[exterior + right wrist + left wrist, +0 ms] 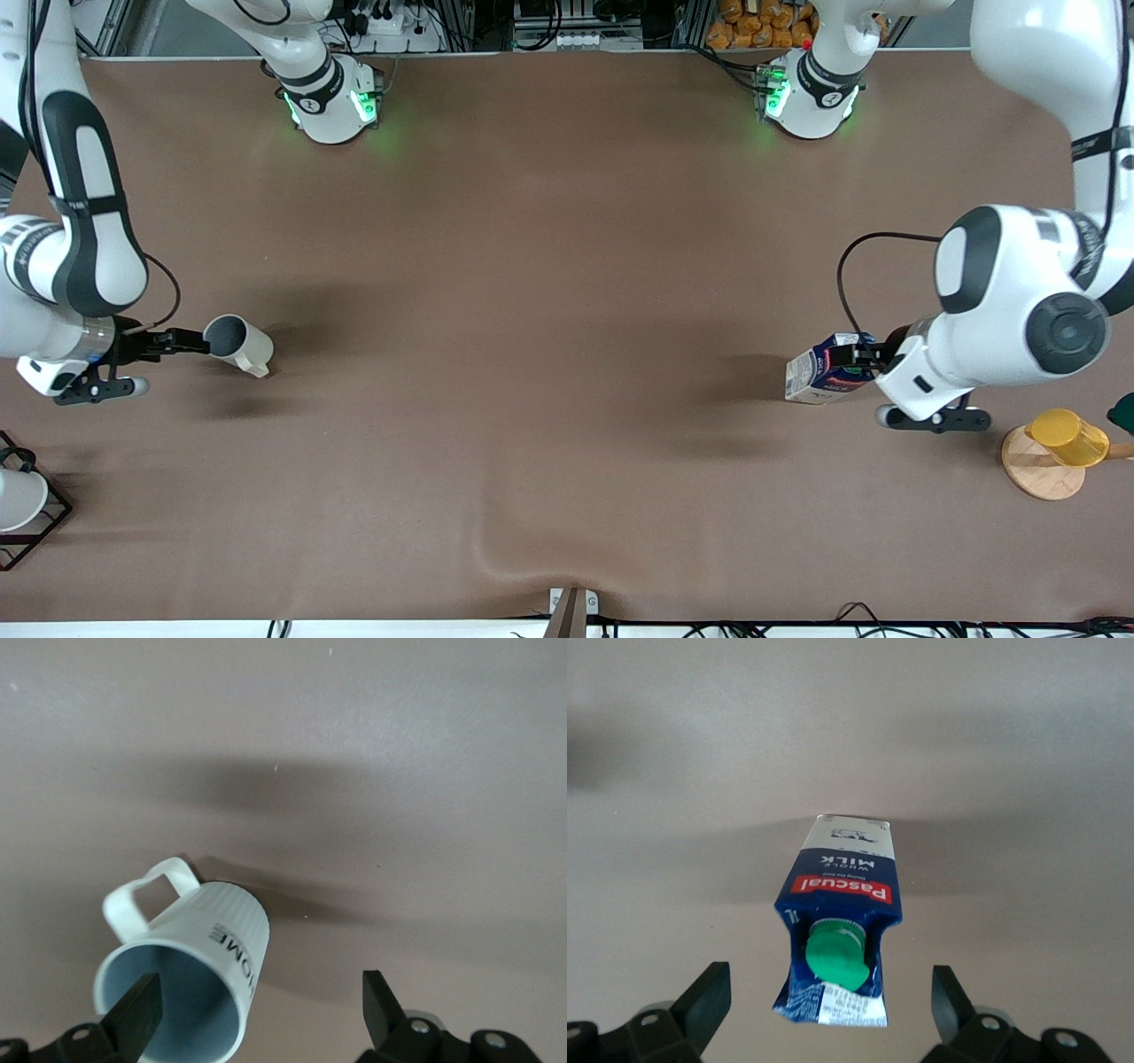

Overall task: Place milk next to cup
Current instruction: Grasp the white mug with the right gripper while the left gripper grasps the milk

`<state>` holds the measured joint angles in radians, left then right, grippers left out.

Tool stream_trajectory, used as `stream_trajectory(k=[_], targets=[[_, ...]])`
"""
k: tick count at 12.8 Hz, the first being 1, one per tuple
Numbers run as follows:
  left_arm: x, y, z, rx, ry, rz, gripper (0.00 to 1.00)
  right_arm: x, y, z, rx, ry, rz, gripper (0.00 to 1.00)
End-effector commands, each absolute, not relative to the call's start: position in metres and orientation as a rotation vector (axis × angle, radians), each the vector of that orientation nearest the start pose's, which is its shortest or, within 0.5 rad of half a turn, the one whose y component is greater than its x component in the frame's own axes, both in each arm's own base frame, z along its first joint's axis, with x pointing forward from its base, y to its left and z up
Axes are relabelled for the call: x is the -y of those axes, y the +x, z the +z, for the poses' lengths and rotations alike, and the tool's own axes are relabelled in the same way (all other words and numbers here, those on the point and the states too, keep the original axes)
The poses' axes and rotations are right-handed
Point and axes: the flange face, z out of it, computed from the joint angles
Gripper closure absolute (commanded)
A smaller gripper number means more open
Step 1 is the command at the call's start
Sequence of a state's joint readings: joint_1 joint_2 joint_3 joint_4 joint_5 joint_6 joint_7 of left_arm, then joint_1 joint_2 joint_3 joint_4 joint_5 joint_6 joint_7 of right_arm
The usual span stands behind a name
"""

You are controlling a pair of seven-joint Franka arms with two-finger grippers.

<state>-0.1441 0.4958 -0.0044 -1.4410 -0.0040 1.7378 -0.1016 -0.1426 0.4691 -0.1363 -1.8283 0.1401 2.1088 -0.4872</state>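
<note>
I should next grab the milk carton with my left gripper by its end with the green cap (838, 961). Then I can put the carton beside the off-white cup.
The milk (819, 372) is a blue and white carton with a green cap and a red band. It stands on the table toward the left arm's end. My left gripper (858, 356) is over its top. In the left wrist view the milk (846, 877) sits between the fingers of my left gripper (828, 979), which are wide open and clear of it. The off-white cup (241, 344) stands toward the right arm's end. My right gripper (199, 341) is at its rim. In the right wrist view my right gripper (261, 988) is open, one finger over the cup's (213, 939) grey interior, one outside.
A yellow cup (1067, 436) on a wooden mug stand with a round base is near the milk, nearer to the front camera. A white cup in a black wire frame (18, 501) is at the right arm's end. The brown cover has a ripple (532, 554) near the front edge.
</note>
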Motion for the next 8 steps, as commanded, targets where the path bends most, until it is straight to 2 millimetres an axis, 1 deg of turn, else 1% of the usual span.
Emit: stream_trajectory(k=[1, 2, 3, 4, 6, 7, 8], targets=[[0.1, 0.67, 0.381, -0.146, -3.08, 0.317, 0.0, 0.152, 0.606, 0.255, 0.224, -2.986, 0.229, 0.0], [0.1, 0.67, 0.374, -0.146, -3.077, 0.336, 0.0, 0.144, 0.603, 0.245, 0.239, -2.98, 0.252, 0.14], [0.101, 0.669, 0.371, -0.149, -3.075, 0.345, 0.0, 0.144, 0.602, 0.24, 0.242, -2.984, 0.247, 0.53], [0.101, 0.667, 0.364, -0.149, -3.071, 0.366, 0.0, 0.144, 0.6, 0.238, 0.238, -2.985, 0.248, 0.98], [0.099, 0.663, 0.352, -0.146, -3.063, 0.406, 0.0, 0.14, 0.602, 0.24, 0.246, -2.983, 0.252, 1.0], [0.098, 0.657, 0.34, -0.147, -3.055, 0.445, 0.0, 0.139, 0.602, 0.242, 0.238, -2.985, 0.249, 1.0], [0.095, 0.656, 0.33, -0.14, -3.051, 0.469, 0.0, 0.137, 0.603, 0.245, 0.218, -2.987, 0.248, 1.0]])
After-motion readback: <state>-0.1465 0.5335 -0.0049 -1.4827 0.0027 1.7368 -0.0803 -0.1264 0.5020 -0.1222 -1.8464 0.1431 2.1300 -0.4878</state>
